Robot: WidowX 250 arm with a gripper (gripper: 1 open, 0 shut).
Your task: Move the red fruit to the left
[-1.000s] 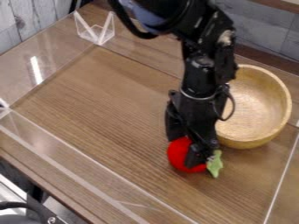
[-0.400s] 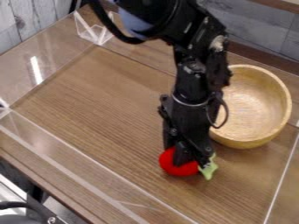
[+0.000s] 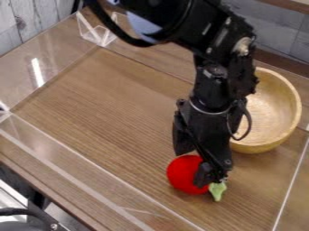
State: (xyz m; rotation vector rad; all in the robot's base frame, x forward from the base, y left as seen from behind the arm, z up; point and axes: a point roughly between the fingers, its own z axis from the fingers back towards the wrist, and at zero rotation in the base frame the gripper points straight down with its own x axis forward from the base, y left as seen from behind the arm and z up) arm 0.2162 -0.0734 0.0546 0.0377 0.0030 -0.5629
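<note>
My gripper will next move the red fruit across the table, grabbing it by its round red body (image 3: 189, 175) and leaving its green leaf free.
The red fruit (image 3: 186, 175) is a small round bright-red toy with a light-green leaf (image 3: 218, 190) at its right. It lies on the wooden table near the front edge. My gripper (image 3: 203, 168) points straight down just above and behind it. The dark fingers (image 3: 222, 168) stand apart, so it looks open. One finger comes down by the leaf and the other is behind the fruit's top. The fingers hide the back of the fruit, and I cannot tell whether they touch it.
A round tan wooden bowl (image 3: 276, 110) stands at the right, close behind the arm. Clear plastic walls (image 3: 49, 68) ring the wooden table (image 3: 97, 117). A small clear stand (image 3: 99, 34) sits at the back left. Open tabletop lies to the left of the fruit.
The arm has drifted toward the front edge and slightly right. The red fruit has shifted with it toward the front of the table and shows more fully below the fingers.
</note>
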